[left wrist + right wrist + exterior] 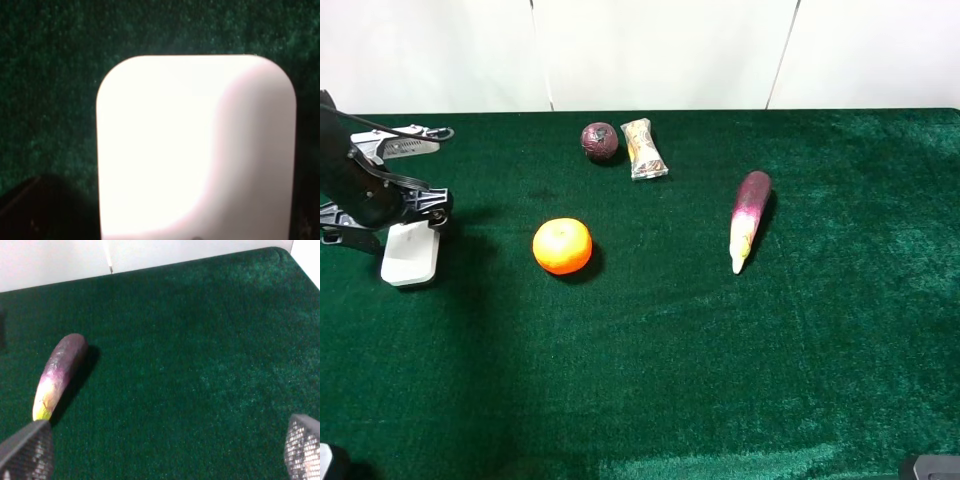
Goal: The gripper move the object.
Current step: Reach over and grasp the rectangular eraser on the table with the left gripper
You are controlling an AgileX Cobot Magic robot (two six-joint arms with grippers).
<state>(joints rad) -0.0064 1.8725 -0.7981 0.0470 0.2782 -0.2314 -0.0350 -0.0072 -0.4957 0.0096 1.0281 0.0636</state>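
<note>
I will next move the flat white block off the green cloth (pixel 650 350), my left gripper grabbing its long straight sides.
The object, a flat white rounded block (pixel 412 252), lies on the green cloth at the far left. My left gripper (pixel 405 222), black and bulky, is right over the block's far end. In the left wrist view the block (pixel 195 145) fills most of the frame. There are only dark shapes at its two lower sides, so how the jaws stand is unclear. My right gripper (pixel 165 460) is open and empty, with its mesh fingertips (pixel 27 450) wide apart. It hangs at the front right edge, well away from the eggplant (pixel 57 372).
An orange (pixel 562 246) lies right of the block. A purple-white eggplant (pixel 750 218) lies mid-right. A dark red round fruit (pixel 600 141) and a small wrapped packet (pixel 644 148) sit at the back. A white wall stands behind the table.
</note>
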